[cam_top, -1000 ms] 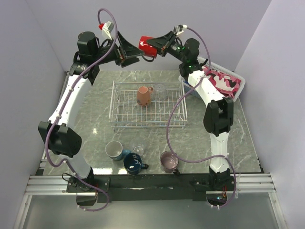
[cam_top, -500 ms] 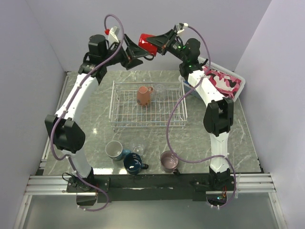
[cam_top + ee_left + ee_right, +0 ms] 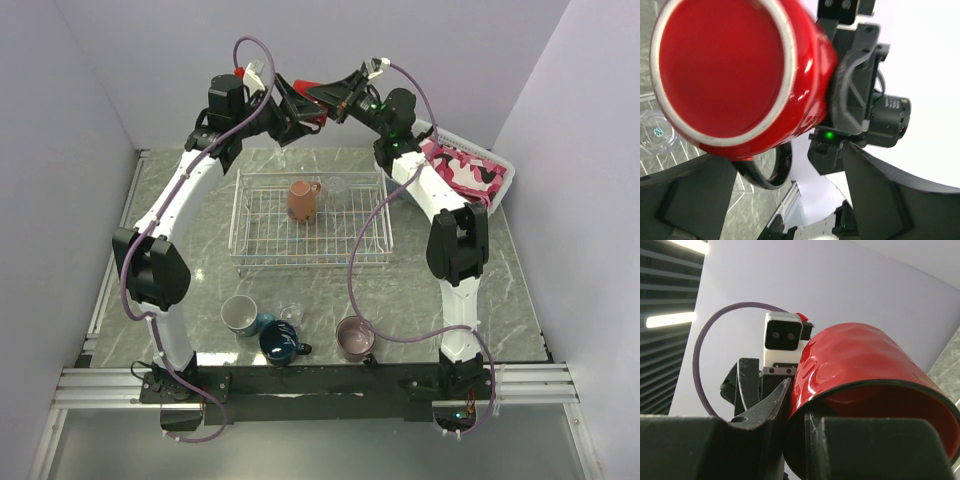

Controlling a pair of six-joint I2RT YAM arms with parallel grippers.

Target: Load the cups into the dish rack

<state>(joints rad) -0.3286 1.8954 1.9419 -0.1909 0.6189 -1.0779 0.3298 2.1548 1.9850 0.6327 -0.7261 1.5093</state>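
Observation:
I will close my left gripper on the red mug's black handle, because my fingers are on either side of the handle and reach past its curve to the red mug's base.
A red mug [image 3: 312, 92] hangs high above the back of the table. My right gripper [image 3: 337, 94] is shut on its rim, one finger inside and one outside [image 3: 805, 410]. My left gripper [image 3: 296, 106] is open, and its fingers flank the mug's black handle, which points down. I cannot tell whether the fingers touch the mug. The wire dish rack [image 3: 262, 245] holds a salmon mug [image 3: 301, 200] and a clear glass [image 3: 336, 186]. Near the front edge stand a teal mug [image 3: 240, 314], a navy mug [image 3: 280, 343], a mauve mug [image 3: 354, 338] and a small glass [image 3: 291, 314].
A white plastic basket of pink cloth [image 3: 465, 170] sits at the back right, beside the right arm. The walls close in on three sides. The right arm's purple cable loops down over the rack's right side.
My left arm has swung right and down to the red mug, so its jaws now stand on either side of the mug's handle. The right gripper has held the mug nearly still.

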